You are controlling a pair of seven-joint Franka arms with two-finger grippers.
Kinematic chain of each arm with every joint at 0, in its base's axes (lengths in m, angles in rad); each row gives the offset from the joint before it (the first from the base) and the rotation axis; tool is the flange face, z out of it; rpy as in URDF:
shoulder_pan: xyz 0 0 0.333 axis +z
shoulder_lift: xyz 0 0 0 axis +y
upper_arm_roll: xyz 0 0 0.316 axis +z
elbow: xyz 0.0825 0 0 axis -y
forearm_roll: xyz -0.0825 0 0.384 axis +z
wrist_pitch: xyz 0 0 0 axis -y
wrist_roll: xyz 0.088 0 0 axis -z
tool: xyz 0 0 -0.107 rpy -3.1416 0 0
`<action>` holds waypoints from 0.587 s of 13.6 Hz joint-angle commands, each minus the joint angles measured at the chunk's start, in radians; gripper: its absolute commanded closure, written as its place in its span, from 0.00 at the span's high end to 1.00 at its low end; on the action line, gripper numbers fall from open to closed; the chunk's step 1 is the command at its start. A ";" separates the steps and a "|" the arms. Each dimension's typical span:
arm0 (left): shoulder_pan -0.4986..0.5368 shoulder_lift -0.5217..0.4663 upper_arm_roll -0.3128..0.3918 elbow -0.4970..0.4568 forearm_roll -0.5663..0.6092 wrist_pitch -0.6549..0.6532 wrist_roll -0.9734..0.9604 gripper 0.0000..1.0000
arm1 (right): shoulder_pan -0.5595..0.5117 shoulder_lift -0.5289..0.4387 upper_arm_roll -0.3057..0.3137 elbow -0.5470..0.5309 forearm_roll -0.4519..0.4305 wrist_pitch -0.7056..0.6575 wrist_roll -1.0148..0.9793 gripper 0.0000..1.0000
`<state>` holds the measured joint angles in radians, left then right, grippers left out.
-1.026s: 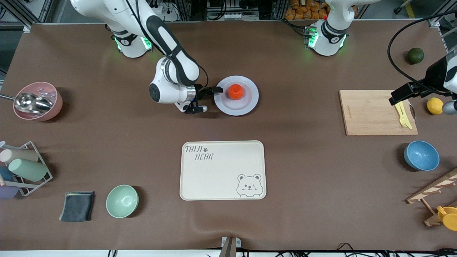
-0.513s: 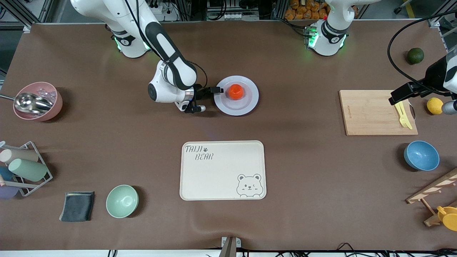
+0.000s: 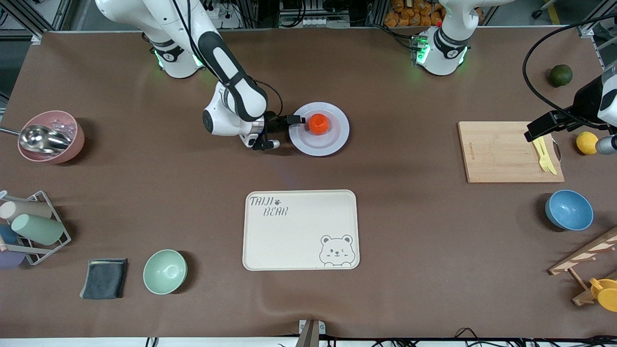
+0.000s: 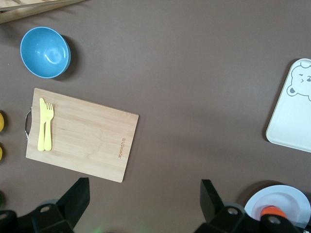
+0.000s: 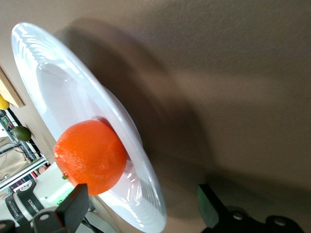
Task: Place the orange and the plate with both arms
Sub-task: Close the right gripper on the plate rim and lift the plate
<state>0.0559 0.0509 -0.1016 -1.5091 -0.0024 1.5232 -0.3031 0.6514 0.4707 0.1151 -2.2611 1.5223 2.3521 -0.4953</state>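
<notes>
The plate has the orange lying loose in its well, so my right gripper will next pinch the plate by its raised rim and keep it level.
The orange sits in the well of the pale plate, which lies on the table between the two bases and the cream tray. My right gripper is low beside the plate, at the edge toward the right arm's end. It is open, one finger over the rim and one outside it. In the right wrist view the plate rim runs between the open fingers of the right gripper, with the orange just past one finger. My left gripper hangs open and empty, high over bare table beside the cutting board.
A bear-print tray lies nearer the camera than the plate. Toward the left arm's end are a cutting board with a yellow fork, a blue bowl, a lemon and a dark green fruit. A green bowl and pink bowl stand toward the right arm's end.
My right gripper has edged toward the plate, so one finger now reaches over the rim. Plate, orange and left arm have not moved.
</notes>
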 commanded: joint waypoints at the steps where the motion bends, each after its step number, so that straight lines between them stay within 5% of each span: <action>1: 0.002 -0.020 0.002 -0.011 -0.021 -0.011 0.007 1.00 | 0.019 0.011 0.020 0.009 0.048 0.027 -0.029 0.92; 3: 0.002 -0.022 0.002 -0.010 -0.021 -0.011 0.007 1.00 | 0.013 0.012 0.020 0.009 0.053 0.030 -0.043 0.17; 4: 0.002 -0.022 0.002 -0.010 -0.021 -0.011 0.007 1.00 | 0.010 0.015 0.020 0.008 0.056 0.030 -0.045 0.00; 8: 0.002 -0.022 0.007 -0.011 -0.021 -0.011 0.010 1.00 | 0.008 0.016 0.020 0.008 0.056 0.030 -0.048 0.00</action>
<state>0.0565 0.0509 -0.1008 -1.5090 -0.0024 1.5232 -0.3031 0.6542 0.4777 0.1319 -2.2607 1.5449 2.3719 -0.5137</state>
